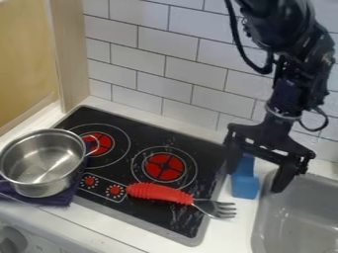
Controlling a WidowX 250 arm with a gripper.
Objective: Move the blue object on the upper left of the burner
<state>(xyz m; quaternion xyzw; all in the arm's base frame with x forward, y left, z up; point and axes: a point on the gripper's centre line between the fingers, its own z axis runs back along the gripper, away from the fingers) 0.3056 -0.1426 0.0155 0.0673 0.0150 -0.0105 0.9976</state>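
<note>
The robot's gripper should next pick up the block by its upper part, so that the block can be set on the burner beside the pot.
At the right, my gripper [256, 181] hangs over the counter strip between stove and sink, its two fingers wide apart. The blue object [245, 186], block-like with a darker purple-blue upper part, lies on that strip beside the stove's right edge. It shows between the fingers, closer to the left one, and the gripper partly covers its far end. On the black stovetop, the upper left burner [123, 153] has a red centre inside white rings, with the pot's handle over its left part.
A metal pot [41, 160] on a dark purple cloth [63, 198] covers the stove's left side. A red-handled fork [160, 192] lies across the stove's front, tines towards the right. The grey sink [300, 212] is at right; a tiled wall stands behind.
</note>
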